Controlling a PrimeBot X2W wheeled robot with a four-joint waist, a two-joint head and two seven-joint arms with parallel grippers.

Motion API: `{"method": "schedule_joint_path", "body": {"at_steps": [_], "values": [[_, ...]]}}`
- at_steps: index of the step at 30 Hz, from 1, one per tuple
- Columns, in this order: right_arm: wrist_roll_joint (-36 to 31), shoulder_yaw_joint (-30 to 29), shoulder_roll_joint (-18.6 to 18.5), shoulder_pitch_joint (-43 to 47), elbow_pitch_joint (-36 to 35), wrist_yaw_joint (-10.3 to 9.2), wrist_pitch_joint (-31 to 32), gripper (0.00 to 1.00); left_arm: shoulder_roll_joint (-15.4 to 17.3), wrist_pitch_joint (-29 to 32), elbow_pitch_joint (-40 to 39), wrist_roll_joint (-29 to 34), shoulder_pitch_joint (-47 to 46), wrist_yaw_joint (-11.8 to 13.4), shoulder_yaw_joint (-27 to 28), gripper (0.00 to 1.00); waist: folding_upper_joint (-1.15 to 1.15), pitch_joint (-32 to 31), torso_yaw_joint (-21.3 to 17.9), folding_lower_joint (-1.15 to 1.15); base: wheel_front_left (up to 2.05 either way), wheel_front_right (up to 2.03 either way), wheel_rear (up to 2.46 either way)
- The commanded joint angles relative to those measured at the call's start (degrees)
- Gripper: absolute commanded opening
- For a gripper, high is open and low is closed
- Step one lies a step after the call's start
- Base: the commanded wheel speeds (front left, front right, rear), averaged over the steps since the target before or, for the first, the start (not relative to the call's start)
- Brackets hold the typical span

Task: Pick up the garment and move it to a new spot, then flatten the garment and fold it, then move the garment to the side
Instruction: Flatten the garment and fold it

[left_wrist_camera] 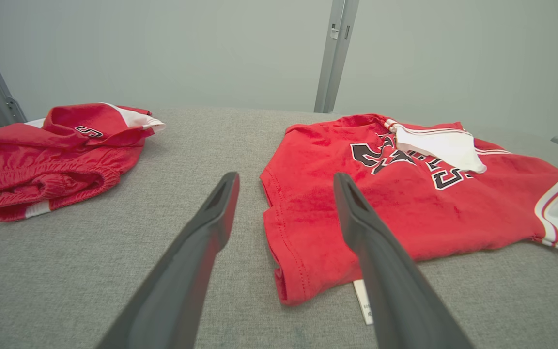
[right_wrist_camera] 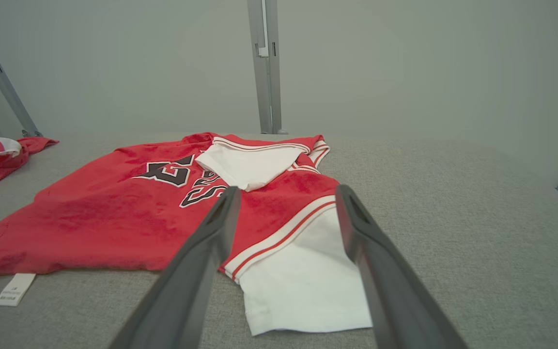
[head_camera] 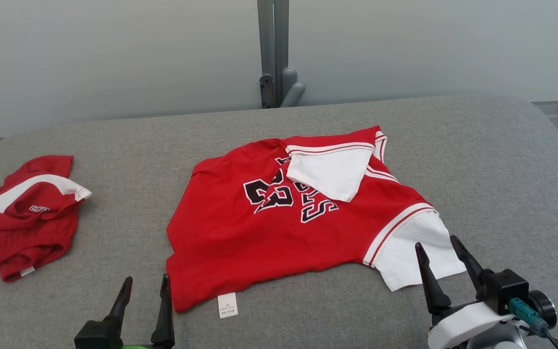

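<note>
The left gripper takes hold of the jersey by its hem corner [head_camera: 180,300] next, since the jersey's body [head_camera: 248,244] lies flat while its hem edge stands up a little.
The garment [head_camera: 264,228] is a red jersey with black-and-white lettering and white sleeves, spread on the grey padded table [head_camera: 279,126]. One white sleeve is folded over its chest; the other lies out at the near right. A white label pokes out at its near hem. My left gripper [head_camera: 146,283] hovers open just off the jersey's near left corner [left_wrist_camera: 284,286]. My right gripper [head_camera: 443,242] stands open above the near white sleeve [right_wrist_camera: 298,286]. Nothing is between either pair of fingers.
A crumpled pair of red shorts [head_camera: 24,213] with white trim lies at the table's left edge. A grey metal post [head_camera: 274,53] rises behind the table against a pale wall. Bare grey fabric stretches to the right of the jersey.
</note>
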Motion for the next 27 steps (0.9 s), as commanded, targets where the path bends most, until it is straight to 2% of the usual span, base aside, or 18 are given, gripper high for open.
{"method": "schedule_joint_path", "body": {"at_steps": [1, 8, 22, 27], "values": [[0.13, -0.08, -0.26, 0.7, -0.03, -0.08, -0.1, 1.0, 0.16, 0.05, 0.32, 0.33, -0.32, -0.32, -0.13, 1.0, 0.0, 0.04, 0.03, 0.0, 0.0, 0.0, 0.0], [-0.56, -1.32, -0.09, 0.08, 0.56, -0.08, -0.1, 1.0, 0.15, 0.06, 1.87, -0.98, -1.27, -0.31, -0.96, 1.0, 0.0, 1.77, 0.05, 0.0, 0.0, 0.0, 0.0], [-0.78, -3.93, -0.73, -2.74, 3.33, -0.08, -0.1, 1.0, 0.17, 0.06, 8.61, -4.98, -6.32, -0.75, -4.86, 1.0, 0.0, 10.44, -1.15, 0.0, 0.0, 0.0, 0.0], [-0.61, -4.5, -0.76, -4.42, 3.68, -0.08, -0.1, 1.0, 0.17, 0.06, 11.2, -5.68, -8.99, -0.06, -5.04, 1.0, 0.0, 13.07, -1.9, 0.0, 0.0, 0.0, 0.0]]}}
